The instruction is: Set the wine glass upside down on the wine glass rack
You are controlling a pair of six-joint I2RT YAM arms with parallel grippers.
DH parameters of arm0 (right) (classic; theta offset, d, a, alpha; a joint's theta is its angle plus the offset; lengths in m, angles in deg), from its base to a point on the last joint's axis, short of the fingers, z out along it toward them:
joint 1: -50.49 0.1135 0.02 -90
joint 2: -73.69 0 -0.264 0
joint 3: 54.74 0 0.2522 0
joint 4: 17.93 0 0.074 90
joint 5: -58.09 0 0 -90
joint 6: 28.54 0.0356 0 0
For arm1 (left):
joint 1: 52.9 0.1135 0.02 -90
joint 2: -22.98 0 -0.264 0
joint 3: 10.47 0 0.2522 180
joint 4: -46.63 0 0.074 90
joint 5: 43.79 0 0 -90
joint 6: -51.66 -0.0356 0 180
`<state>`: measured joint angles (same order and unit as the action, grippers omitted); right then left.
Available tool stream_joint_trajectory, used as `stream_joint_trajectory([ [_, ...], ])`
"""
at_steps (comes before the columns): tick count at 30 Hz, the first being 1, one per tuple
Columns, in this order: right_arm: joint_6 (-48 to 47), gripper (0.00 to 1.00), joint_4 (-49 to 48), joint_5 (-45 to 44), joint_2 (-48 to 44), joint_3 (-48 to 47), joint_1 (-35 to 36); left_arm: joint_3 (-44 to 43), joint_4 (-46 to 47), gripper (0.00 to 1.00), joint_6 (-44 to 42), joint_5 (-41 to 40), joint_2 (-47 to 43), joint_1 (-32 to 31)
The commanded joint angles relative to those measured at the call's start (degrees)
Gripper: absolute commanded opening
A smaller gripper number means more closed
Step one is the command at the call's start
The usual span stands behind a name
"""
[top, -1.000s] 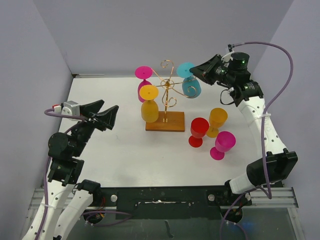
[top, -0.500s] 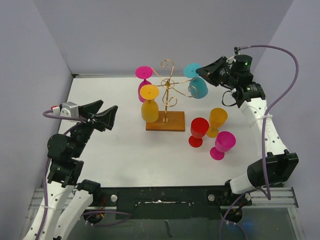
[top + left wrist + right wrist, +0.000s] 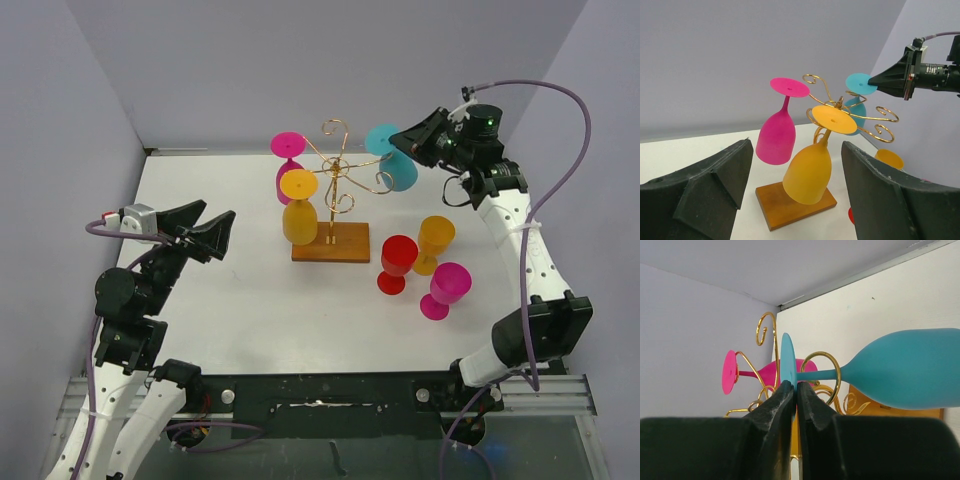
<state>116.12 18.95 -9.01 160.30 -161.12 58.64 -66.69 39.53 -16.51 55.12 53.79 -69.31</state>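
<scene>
My right gripper opens now and releases the wine glass, since the teal stem sits inside the gold curl [image 3: 821,371] with the foot disc above the curl.
The wine glass rack [image 3: 334,176], gold wire on a brown wooden base [image 3: 330,243], stands mid-table. A teal wine glass [image 3: 399,173] hangs upside down and tilted at the rack's right arm. My right gripper [image 3: 403,141] is shut on the rim of its foot disc [image 3: 786,359]. In the right wrist view the teal stem passes through a gold curl [image 3: 821,371], with the gripper [image 3: 795,385] pinching the disc's edge. My left gripper [image 3: 207,231] is open at the left, away from the rack. It holds nothing [image 3: 796,165] and faces the rack [image 3: 840,107].
A pink glass [image 3: 287,168] and an orange glass [image 3: 298,214] hang upside down on the rack's left side. Red [image 3: 397,262], orange [image 3: 434,243] and pink [image 3: 444,289] glasses stand upright on the table to the right of the base. Grey walls close in the table.
My right gripper has carried the teal glass a little to the right and tilted it, so its bowl swings out from the rack. The left arm has not moved.
</scene>
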Motion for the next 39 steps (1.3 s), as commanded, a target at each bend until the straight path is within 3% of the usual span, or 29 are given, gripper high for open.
stream_joint_trajectory([
  [1,-3.15,0.08,-4.45,1.72,1.03,-4.05,-0.93,-0.91,2.36,0.7,-0.56,-0.73,-0.4,0.12],
  [12,-7.49,0.16,-1.25,4.6,5.02,-8.6,-1.12,-1.15,1.69,0.7,-1.08,-0.95,-0.35,0.08],
  [22,-9.91,0.29,-0.27,0.59,4.99,-8.13,-0.11,-0.1,2.22,0.7,-0.91,-1.15,-0.91,0.1],
  [30,-13.82,0.46,0.94,-3.22,5.15,-9.25,0.8,0.69,1.85,0.7,-0.91,-1.95,-1.86,0.13],
  [36,-16.53,0.53,1.94,-4.72,5.18,-10.42,0.9,0.7,1.85,0.7,-0.99,-1.96,-1.64,0.13],
  [39,-16.94,0.61,2.48,-6.58,3.67,-11.29,0.5,0.38,1.45,0.7,-0.99,-2.06,-1.64,0.1],
])
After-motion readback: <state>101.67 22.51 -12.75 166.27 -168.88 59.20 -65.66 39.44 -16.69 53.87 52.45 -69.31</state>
